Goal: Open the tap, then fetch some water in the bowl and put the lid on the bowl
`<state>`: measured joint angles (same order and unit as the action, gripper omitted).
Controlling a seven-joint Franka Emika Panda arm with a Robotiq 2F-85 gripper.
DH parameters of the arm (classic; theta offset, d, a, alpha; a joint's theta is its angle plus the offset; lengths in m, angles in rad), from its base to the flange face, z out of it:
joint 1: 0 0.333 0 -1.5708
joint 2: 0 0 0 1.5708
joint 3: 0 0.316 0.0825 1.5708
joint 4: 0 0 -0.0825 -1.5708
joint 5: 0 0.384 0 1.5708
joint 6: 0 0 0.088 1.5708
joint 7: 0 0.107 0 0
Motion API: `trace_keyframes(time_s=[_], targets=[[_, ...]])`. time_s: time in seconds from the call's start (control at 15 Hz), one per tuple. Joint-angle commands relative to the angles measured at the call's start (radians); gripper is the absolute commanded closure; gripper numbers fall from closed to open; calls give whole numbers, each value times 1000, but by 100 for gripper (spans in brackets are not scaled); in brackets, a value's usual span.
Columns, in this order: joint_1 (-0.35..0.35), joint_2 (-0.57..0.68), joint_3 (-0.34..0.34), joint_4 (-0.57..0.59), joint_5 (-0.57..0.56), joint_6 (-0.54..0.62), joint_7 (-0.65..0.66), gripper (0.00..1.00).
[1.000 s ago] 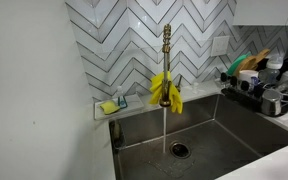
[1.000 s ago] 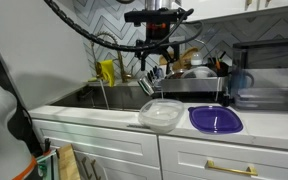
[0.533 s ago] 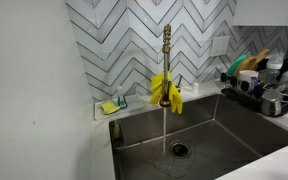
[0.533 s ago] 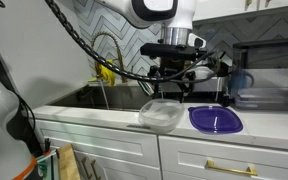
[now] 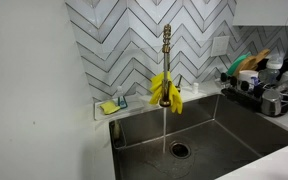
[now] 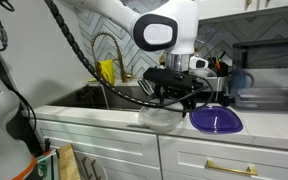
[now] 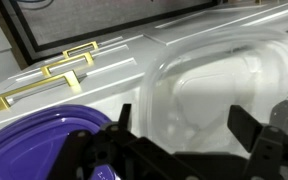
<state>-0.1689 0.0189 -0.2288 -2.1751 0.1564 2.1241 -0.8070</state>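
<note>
The clear bowl's rim should be grabbed by my gripper on the side nearest the lid. The bowl's opening then stays open to fetch water.
Water (image 5: 164, 125) runs in a thin stream from the brass tap (image 5: 166, 45) into the sink; yellow rubber gloves hang round the tap's lower stem. The clear bowl (image 6: 160, 117) stands on the white counter with the purple lid (image 6: 216, 120) beside it. My gripper (image 6: 176, 100) hangs low just over the bowl, open. In the wrist view its black fingers (image 7: 249, 128) stand wide apart above the bowl (image 7: 219, 90), with the rim nearest the lid (image 7: 39, 140) between them. Nothing is held.
A steel sink (image 5: 234, 135) lies under the tap, with a sponge holder (image 5: 111, 105) on its ledge. A loaded dish rack (image 5: 264, 85) stands beside the sink. Drawers with gold handles (image 7: 44, 75) sit below the counter (image 6: 94, 112) edge.
The arm has swung down from high above the counter to just over the bowl. Its gripper stays open. Water keeps running.
</note>
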Motion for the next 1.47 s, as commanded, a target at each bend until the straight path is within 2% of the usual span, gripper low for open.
trace_keyframes(time_s=[0.0,0.27,0.6,0.87,1.13,1.4], targets=[[-13,18,18,-30,65,81,8,32],[-18,35,23,-16,43,71,21,65],[-17,-2,25,6,4,-3,7,99],[-14,-60,22,45,-39,-150,-42,98],[12,-152,36,90,-73,-355,-131,98],[73,-259,97,114,-50,-473,-54,98]])
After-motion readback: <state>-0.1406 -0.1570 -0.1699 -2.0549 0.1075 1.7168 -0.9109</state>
